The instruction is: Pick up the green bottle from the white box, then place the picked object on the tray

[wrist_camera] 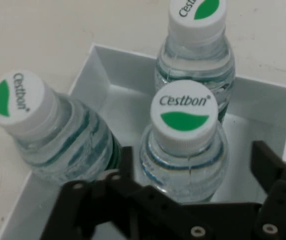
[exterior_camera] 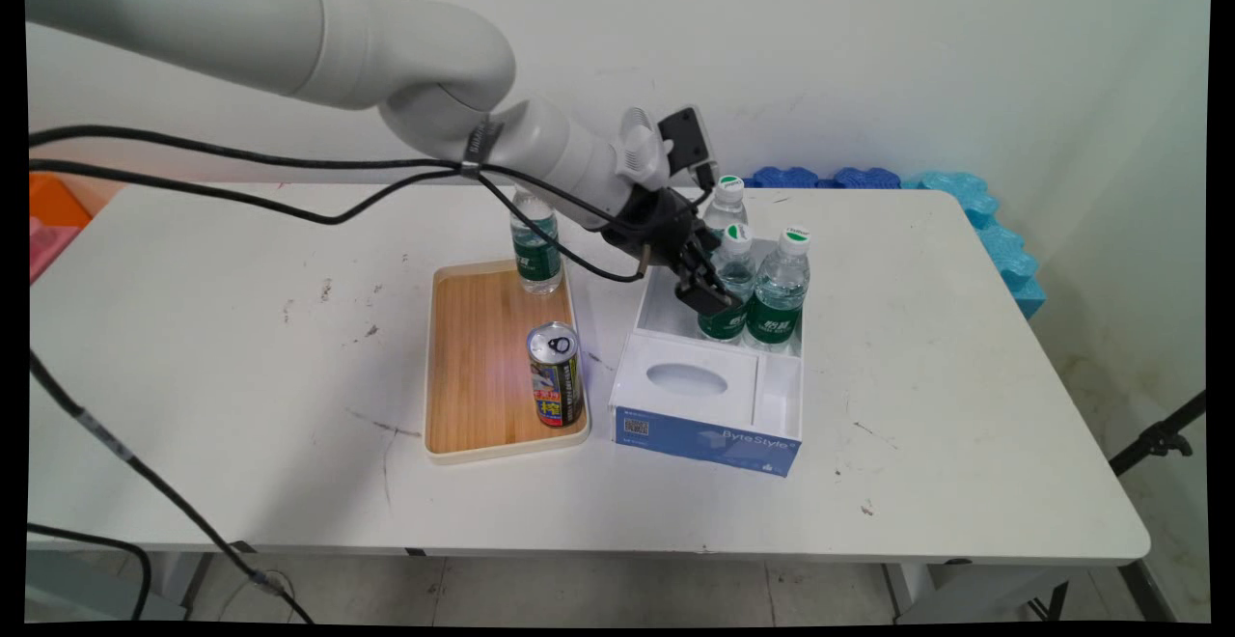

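My gripper grabs the bottle by its upper body (exterior_camera: 734,277) next, to take the water bottle out of the white and blue box (exterior_camera: 709,425).
My black gripper (exterior_camera: 712,297) reaches down into the back compartment of a white and blue box (exterior_camera: 709,425). Three clear water bottles with white and green caps stand there. In the hand view my gripper (wrist_camera: 195,155) is open, with the nearest bottle (wrist_camera: 182,150) between its fingers (wrist_camera: 127,162) and a small gap on each side. A second bottle (wrist_camera: 50,132) stands to the left and a third (wrist_camera: 195,50) beyond. In the main view the straddled bottle (exterior_camera: 737,261) is partly hidden by the hand, with one bottle (exterior_camera: 778,294) to its right and one (exterior_camera: 726,201) behind.
A wooden tray (exterior_camera: 478,367) lies left of the box, holding an upright drink can (exterior_camera: 556,373) at its front right and another water bottle (exterior_camera: 535,246) at its back edge. Black cables (exterior_camera: 241,174) hang from the arm. Blue foam pieces (exterior_camera: 984,222) line the table's far right edge.
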`<state>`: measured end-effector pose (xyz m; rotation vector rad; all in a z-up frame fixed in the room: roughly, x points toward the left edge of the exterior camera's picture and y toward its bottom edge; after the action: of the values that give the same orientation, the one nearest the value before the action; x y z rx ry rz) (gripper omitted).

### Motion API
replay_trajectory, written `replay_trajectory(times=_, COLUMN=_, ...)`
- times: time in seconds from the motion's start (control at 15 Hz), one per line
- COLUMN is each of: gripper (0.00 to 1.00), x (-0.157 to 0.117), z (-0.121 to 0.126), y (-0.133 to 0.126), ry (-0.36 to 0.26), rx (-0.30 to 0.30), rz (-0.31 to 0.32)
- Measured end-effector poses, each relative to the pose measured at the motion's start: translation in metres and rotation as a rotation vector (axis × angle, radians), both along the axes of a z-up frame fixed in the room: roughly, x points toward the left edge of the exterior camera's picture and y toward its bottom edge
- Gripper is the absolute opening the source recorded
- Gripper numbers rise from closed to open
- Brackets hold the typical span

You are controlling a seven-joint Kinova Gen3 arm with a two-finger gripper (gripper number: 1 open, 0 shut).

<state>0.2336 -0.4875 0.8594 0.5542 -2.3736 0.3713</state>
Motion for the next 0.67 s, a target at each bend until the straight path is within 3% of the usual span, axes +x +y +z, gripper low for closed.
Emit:
replay_trajectory(times=0.07, gripper=0.00, x=-0.0025, z=-0.0028, y=-0.0015, ry=-0.002, rx=-0.001, rz=-0.002)
replay_trajectory(times=0.67, gripper=0.00, x=-0.0050, z=-0.0080, y=-0.0029, ry=-0.021, rx=-0.014, rz=-0.018)
